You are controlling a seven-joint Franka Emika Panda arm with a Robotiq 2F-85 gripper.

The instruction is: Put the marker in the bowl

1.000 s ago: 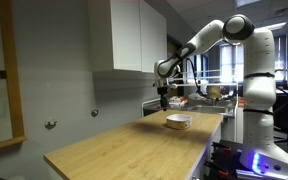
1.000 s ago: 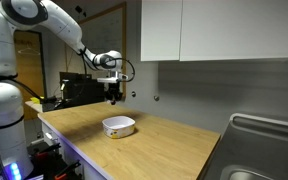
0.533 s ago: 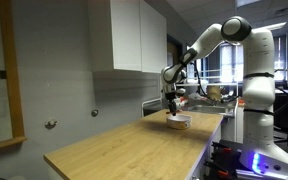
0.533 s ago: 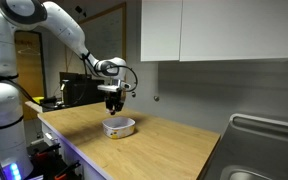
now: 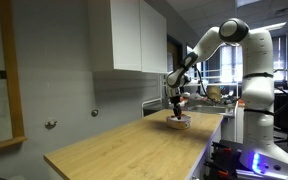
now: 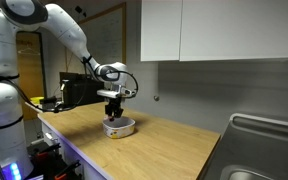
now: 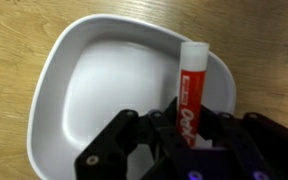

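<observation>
I should open my gripper: the marker (image 7: 191, 90) hangs just above the empty bowl with its red part inside the bowl's rim, so the marker would land in the bowl.
In the wrist view my gripper (image 7: 189, 135) is shut on the marker (image 7: 191, 90), a red stick with a pale end that points away from me over the far rim of the bowl (image 7: 54, 80). The bowl is shallow, off-white and empty, right under the jaws. In both exterior views the gripper (image 5: 177, 113) (image 6: 113, 118) hangs just above the bowl (image 5: 180, 123) (image 6: 122, 128) at the end of the wooden counter. The marker is just a small bit of red at the fingertips there.
The wooden counter (image 5: 124, 150) (image 6: 164, 145) runs along a wall under white cabinets (image 6: 219, 30). A metal sink (image 6: 259, 150) lies at one end. Lab equipment (image 6: 74, 92) stands behind the bowl end. The white robot base (image 5: 265, 157) stands beside the counter.
The arm has moved sideways over the counter and come down, so the gripper with the marker now hangs directly over the bowl instead of beside it.
</observation>
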